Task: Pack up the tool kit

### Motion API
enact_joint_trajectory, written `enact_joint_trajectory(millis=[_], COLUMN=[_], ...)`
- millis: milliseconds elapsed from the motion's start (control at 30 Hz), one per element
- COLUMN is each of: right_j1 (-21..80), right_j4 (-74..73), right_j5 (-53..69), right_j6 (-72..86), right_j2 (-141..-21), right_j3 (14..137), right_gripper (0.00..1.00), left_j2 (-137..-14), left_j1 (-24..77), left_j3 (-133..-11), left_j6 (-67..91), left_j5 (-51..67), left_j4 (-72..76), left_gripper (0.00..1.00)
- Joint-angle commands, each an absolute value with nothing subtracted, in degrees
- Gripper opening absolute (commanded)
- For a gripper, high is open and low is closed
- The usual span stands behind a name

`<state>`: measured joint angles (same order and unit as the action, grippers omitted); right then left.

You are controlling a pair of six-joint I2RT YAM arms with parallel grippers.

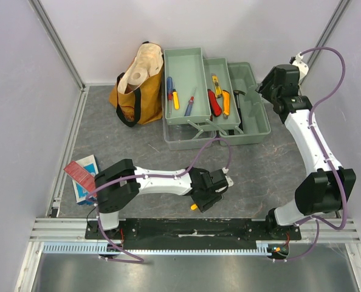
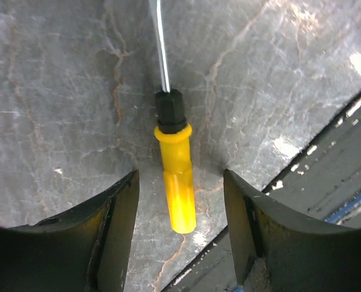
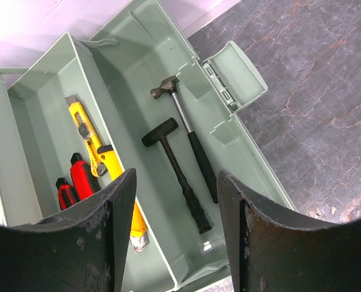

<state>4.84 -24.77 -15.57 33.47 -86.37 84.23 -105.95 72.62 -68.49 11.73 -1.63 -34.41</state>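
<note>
My left gripper has its fingers down on either side of the yellow handle [image 1: 194, 207] [image 2: 178, 177], and they meet their shadows, so it is ready to close on the handle.
The pale grey-green toolbox [image 1: 186, 64] stands open at the back, trays folded out. Screwdrivers [image 1: 172, 92] lie in the left tray. A yellow knife [image 3: 85, 132] and red-handled tools [image 3: 83, 176] lie in the middle tray. Two hammers [image 3: 182, 132] lie in the bottom box [image 3: 138, 42]. A yellow-handled screwdriver [image 2: 176, 176] lies flat on the table near the front edge; only its handle end shows in the top view [image 1: 194, 207]. My left gripper [image 2: 180, 185] is open, a finger on each side of the handle, not touching. My right gripper [image 3: 175, 182] hovers open and empty above the hammers.
A mustard-yellow bag [image 1: 135, 85] stands left of the toolbox. A red-blue booklet [image 1: 83, 173] lies at the left. A black base plate and metal rail [image 1: 186, 228] run along the front edge, close to the left gripper [image 1: 202, 198]. Walls close in on the left, right and back.
</note>
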Motion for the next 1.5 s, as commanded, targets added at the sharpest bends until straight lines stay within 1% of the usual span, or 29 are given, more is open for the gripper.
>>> enact_joint_trajectory(millis=[0, 67, 100, 133, 200, 267, 400, 600, 767, 867, 933, 1000, 1167, 1267, 1467], right_j1=[4.22, 3.96, 4.04, 3.96, 3.87, 3.78, 3.34, 2.20, 1.23, 0.88, 0.35, 0.35, 0.35, -1.32, -1.32], right_j4=[-24.52, -24.52, -24.61, -24.52, -24.61, -24.52, -24.70, -24.96, -25.14, -25.14, -25.05, -25.05, -24.00, -22.50, -21.45], right_j5=[-14.77, -14.77, -14.77, -14.85, -14.68, -14.76, -13.89, -13.09, -12.75, -14.14, -14.33, -14.15, -14.50, -15.12, -12.66], right_j6=[34.01, 34.10, 34.28, 34.28, 34.45, 34.72, 35.86, 36.91, 37.27, 37.27, 37.00, 36.74, 37.79, 39.81, 40.43], right_j2=[-87.27, -87.45, -87.54, -87.54, -87.54, -87.54, -87.36, -86.05, -84.47, -82.89, -82.27, -81.65, -79.20, -77.26, -77.70], right_j3=[84.99, 84.99, 84.99, 84.90, 84.82, 84.73, 84.46, 84.29, 83.06, 81.83, 81.48, 81.12, 77.44, 74.63, 72.69], right_gripper=[0.62, 0.62, 0.62, 0.62, 0.62, 0.62, 0.62, 0.61, 0.61, 0.61, 0.62, 0.62, 0.62, 0.62, 0.61], left_j2=[-108.01, -108.72, -108.81, -108.72, -108.46, -107.93, -106.27, -99.95, -93.61, -89.40, -87.90, -88.24, -93.59, -97.63, -104.58], left_j1=[73.12, 73.12, 73.12, 73.12, 73.12, 72.95, 72.42, 66.54, 59.08, 53.72, 49.15, 43.97, 35.78, 32.97, 29.71], left_j3=[-70.57, -71.01, -71.10, -71.19, -71.19, -71.45, -73.12, -81.72, -88.58, -90.78, -92.19, -94.91, -104.39, -109.15, -115.82], left_j6=[14.59, 14.59, 14.59, 14.59, 14.33, 13.28, 10.29, 8.35, 9.58, 10.54, 12.82, 14.93, 19.41, 23.71, 27.24], left_j5=[-6.50, -6.50, -6.50, -6.59, -6.77, -7.12, -9.40, -8.71, -9.06, -5.73, -1.52, 3.15, 8.34, 10.01, 10.81], left_j4=[-34.01, -34.01, -34.01, -33.93, -34.01, -34.19, -35.24, -38.23, -36.92, -33.67, -32.09, -31.99, -35.41, -38.40, -38.58], left_gripper=[0.63, 0.60, 0.53, 0.49, 0.38, 0.28, 0.02, 0.02, 0.02, 0.02, 0.02, 0.02, 0.02, 0.02, 0.02])
